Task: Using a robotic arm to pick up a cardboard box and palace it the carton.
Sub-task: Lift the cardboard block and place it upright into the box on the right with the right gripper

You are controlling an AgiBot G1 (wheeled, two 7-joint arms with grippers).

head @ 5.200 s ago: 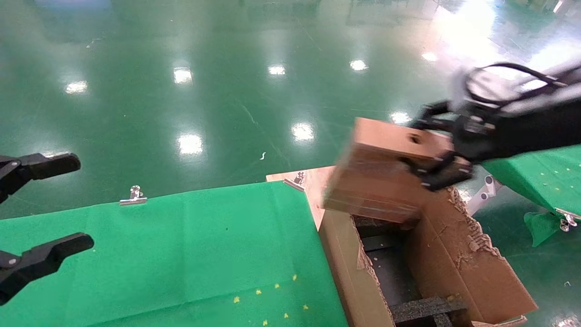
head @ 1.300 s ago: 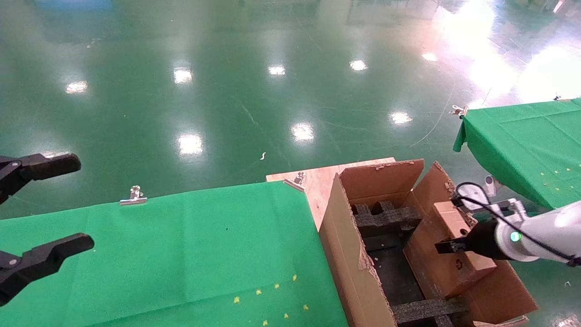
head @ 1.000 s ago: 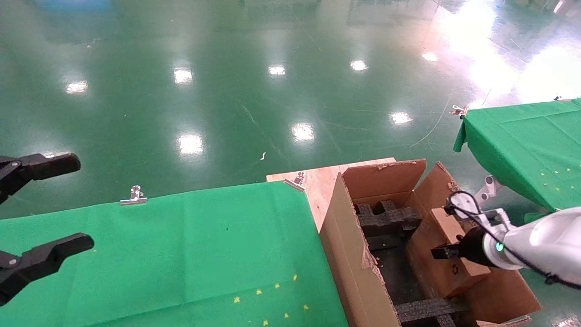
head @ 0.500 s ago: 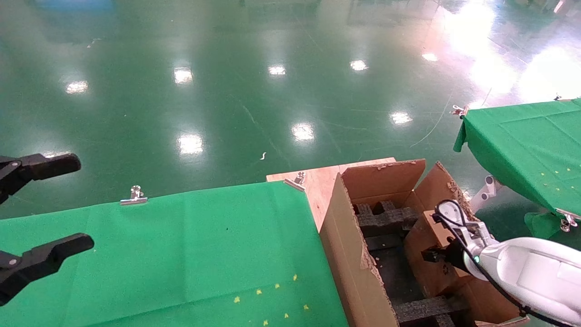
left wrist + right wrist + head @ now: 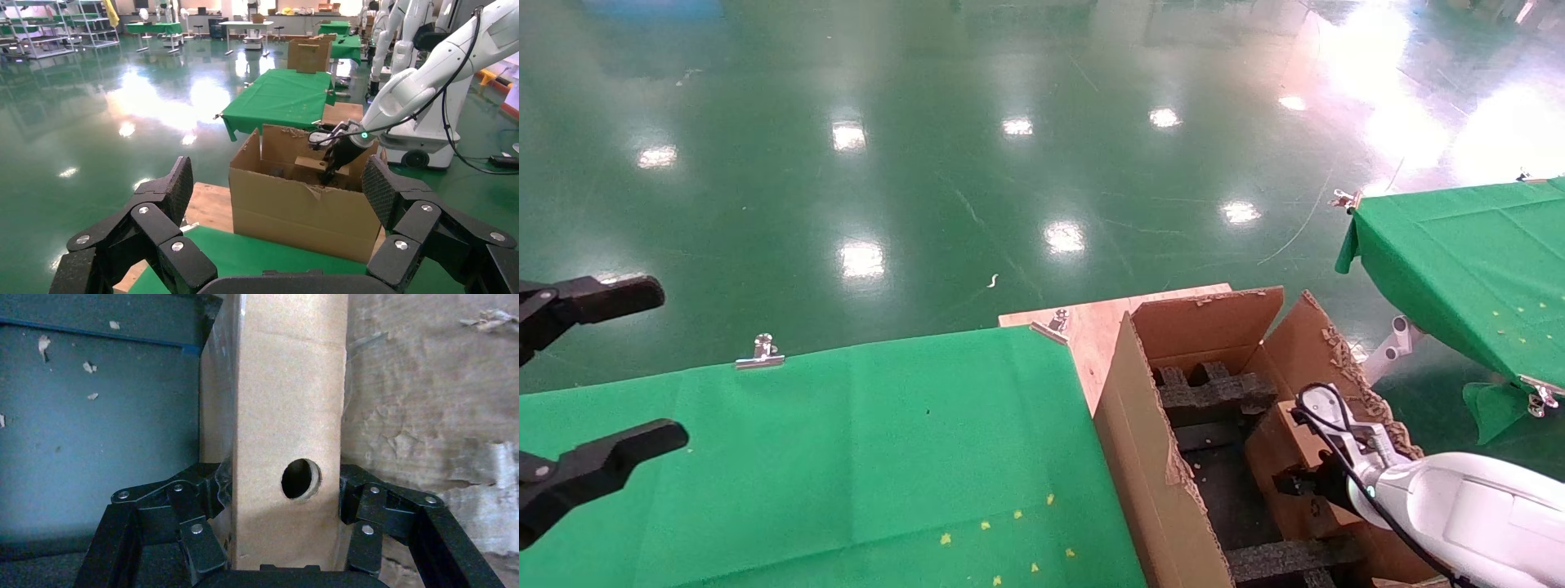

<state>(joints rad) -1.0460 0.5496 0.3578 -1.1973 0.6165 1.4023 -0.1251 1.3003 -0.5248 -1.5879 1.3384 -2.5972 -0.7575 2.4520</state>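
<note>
The cardboard box (image 5: 1283,445) is low inside the carton's sides, over the carton's dark bottom (image 5: 1227,490). It would stay in the carton, so my right gripper will let go of the box now.
The carton (image 5: 1144,425) stands open at the right end of the green table, with ragged flaps and black foam inserts (image 5: 1214,392) inside. The robotic arm (image 5: 1475,506), white with a green ring, reaches into it from the right. My right gripper (image 5: 1299,482) is shut on the cardboard box (image 5: 1283,445), which is held low inside the carton against its right wall. In the right wrist view the fingers (image 5: 208,490) press both sides of the box (image 5: 287,404) beside its round hole. The left wrist view shows the carton (image 5: 294,211) and the box (image 5: 312,164). My left gripper (image 5: 670,362) is open, parked at far left.
A green-clothed table (image 5: 846,441) with metal clips (image 5: 760,353) lies in front of me. A wooden board (image 5: 1091,322) sits under the carton. A second green table (image 5: 1459,253) stands at the right. Glossy green floor lies beyond.
The right arm has carried the box from above the carton down into it, then lowered it further along the right wall. The left arm has not moved.
</note>
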